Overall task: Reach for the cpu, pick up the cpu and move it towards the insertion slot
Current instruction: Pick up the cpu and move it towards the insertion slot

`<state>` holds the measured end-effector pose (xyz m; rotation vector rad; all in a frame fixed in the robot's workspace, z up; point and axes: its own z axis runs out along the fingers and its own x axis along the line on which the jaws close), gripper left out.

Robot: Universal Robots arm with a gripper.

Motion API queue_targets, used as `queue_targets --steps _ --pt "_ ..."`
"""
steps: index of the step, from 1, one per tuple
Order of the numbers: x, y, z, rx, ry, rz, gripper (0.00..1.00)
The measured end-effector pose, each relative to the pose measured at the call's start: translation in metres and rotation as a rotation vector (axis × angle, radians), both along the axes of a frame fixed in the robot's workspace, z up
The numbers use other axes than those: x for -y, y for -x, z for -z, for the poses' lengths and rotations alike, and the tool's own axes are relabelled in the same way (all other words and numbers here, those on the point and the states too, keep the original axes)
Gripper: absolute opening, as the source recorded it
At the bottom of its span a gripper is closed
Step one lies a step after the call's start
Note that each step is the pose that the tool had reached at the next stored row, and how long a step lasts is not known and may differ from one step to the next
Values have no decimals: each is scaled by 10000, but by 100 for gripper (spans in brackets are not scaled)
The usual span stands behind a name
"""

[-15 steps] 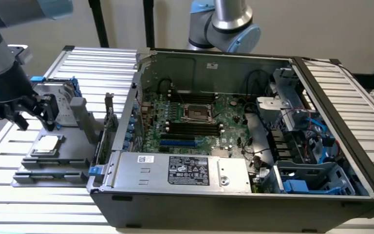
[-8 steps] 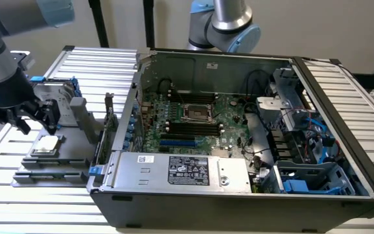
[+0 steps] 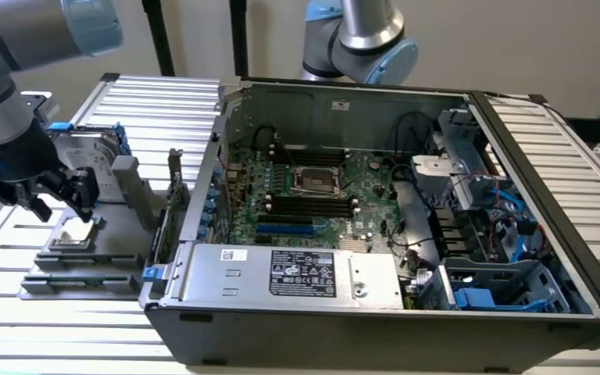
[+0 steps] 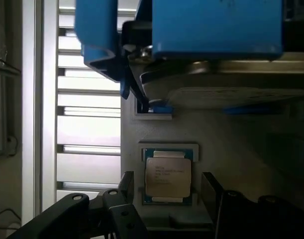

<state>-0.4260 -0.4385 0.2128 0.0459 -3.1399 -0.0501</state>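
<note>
The holder's raised brackets cover both ends of the cpu (image 4: pixel 166 175), so I should next pick up the cpu by its open side edges between the brackets.
The cpu (image 4: pixel 166 175) is a small square chip with a silvery top, lying flat in a recess of a grey holder (image 4: pixel 226 139). In the exterior view the cpu (image 3: pixel 74 234) sits on that holder (image 3: pixel 81 262) at the left, outside the computer case. My gripper (image 3: pixel 62 211) hangs just above it and is open. In the wrist view the gripper (image 4: pixel 167 185) has one dark finger on each side of the chip, with a small gap to each. The insertion slot (image 3: pixel 318 180) is the square socket in the middle of the motherboard, inside the open case.
A silver hard drive with a blue bracket (image 4: pixel 216 30) stands on the same holder just beyond the cpu. The open computer case (image 3: pixel 383 312) lies to the exterior view's right of the holder, its wall (image 3: pixel 180 203) between them. A second arm (image 3: pixel 358 39) stands behind the case.
</note>
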Motion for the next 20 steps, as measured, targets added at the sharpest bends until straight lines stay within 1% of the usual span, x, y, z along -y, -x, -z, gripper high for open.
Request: queue_targets --steps 4,5,7,9,11,20 --pt "2 2 54 0 62 -32 65" --pt "2 2 65 0 86 -40 65" --pt "2 2 83 -1 154 -51 65" --pt "3 2 95 -1 198 -53 65" --pt "4 2 100 -3 209 -54 65" --pt "12 -28 157 -1 209 -53 65"
